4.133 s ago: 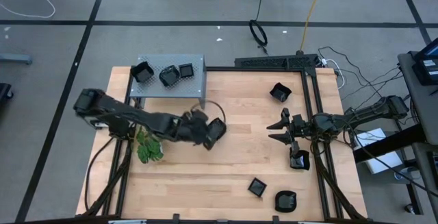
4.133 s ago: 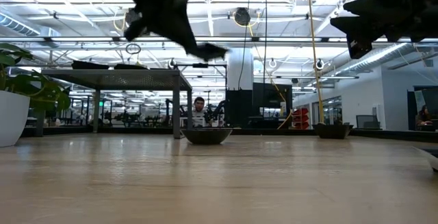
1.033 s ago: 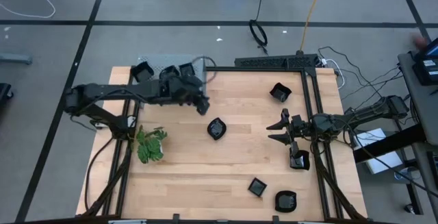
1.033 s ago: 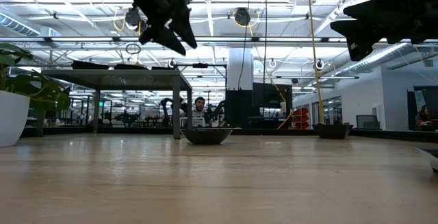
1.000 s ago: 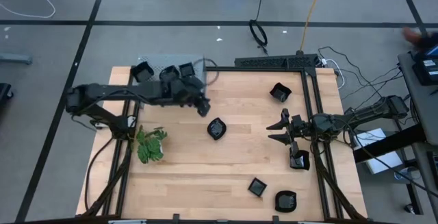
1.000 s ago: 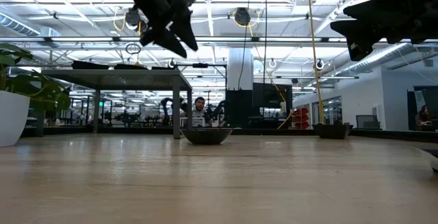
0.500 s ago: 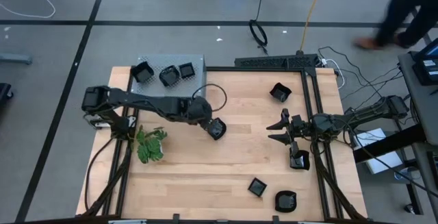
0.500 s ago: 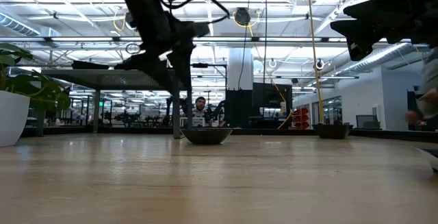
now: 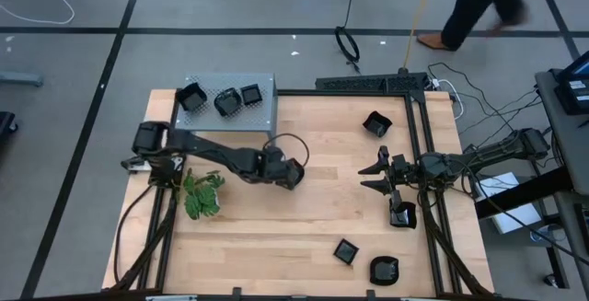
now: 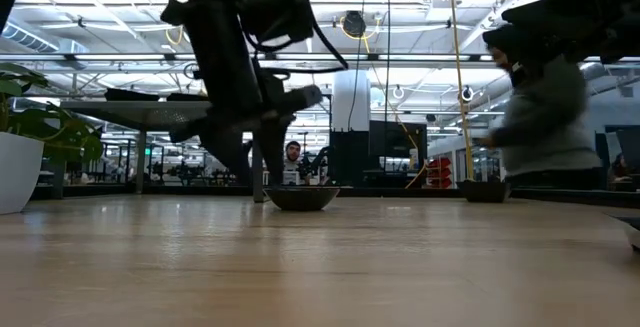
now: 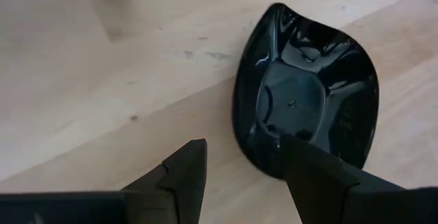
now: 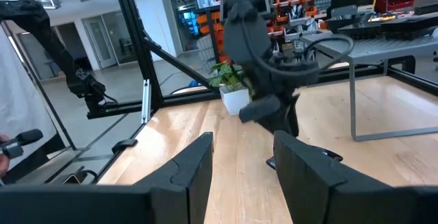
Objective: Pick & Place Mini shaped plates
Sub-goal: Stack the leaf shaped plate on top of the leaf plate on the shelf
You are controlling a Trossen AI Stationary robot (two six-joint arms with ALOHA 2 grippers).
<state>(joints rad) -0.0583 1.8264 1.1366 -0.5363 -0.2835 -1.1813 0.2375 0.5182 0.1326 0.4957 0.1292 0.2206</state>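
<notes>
My left gripper's fingers are above the leaf-shaped plate's rim, one over bare wood and the other over the plate, so it should lower about 2 cm before closing on the plate.
A glossy black leaf-shaped mini plate (image 11: 308, 90) lies flat on the wood near the table's middle (image 10: 302, 198). My left gripper (image 11: 243, 145) is low over it (image 9: 293, 174) and open, pointing down. One finger stands at the plate's rim and the other over bare wood beside it. Three more plates sit on the grey shelf (image 9: 267, 85) at the far left. Other plates lie at the right: (image 9: 376, 123), (image 9: 402, 215), (image 9: 345, 251), (image 9: 384, 270). My right gripper (image 9: 379, 174) waits open at the right, raised (image 12: 243, 138). My left gripper comes at the leaf-shaped plate from above. One finger (image 11: 311, 172) overlaps the plate's rim (image 11: 263, 162) on the side nearest the arm, and the other finger (image 11: 185, 172) is outside it over the wood. Whether either finger touches the plate I cannot tell.
A green plant (image 9: 201, 195) in a white pot (image 10: 15, 172) stands near the left edge, beside my left arm. The shelf's legs rise from the far left corner. A person (image 9: 488, 2) walks on the floor beyond the table's far right. Bare wood lies at the near left.
My left gripper has moved from beside the shelf toward the table's near edge and down, ending low over the leaf-shaped plate; it has stayed open. The plate has not moved. A person has walked into view beyond the table's far right.
</notes>
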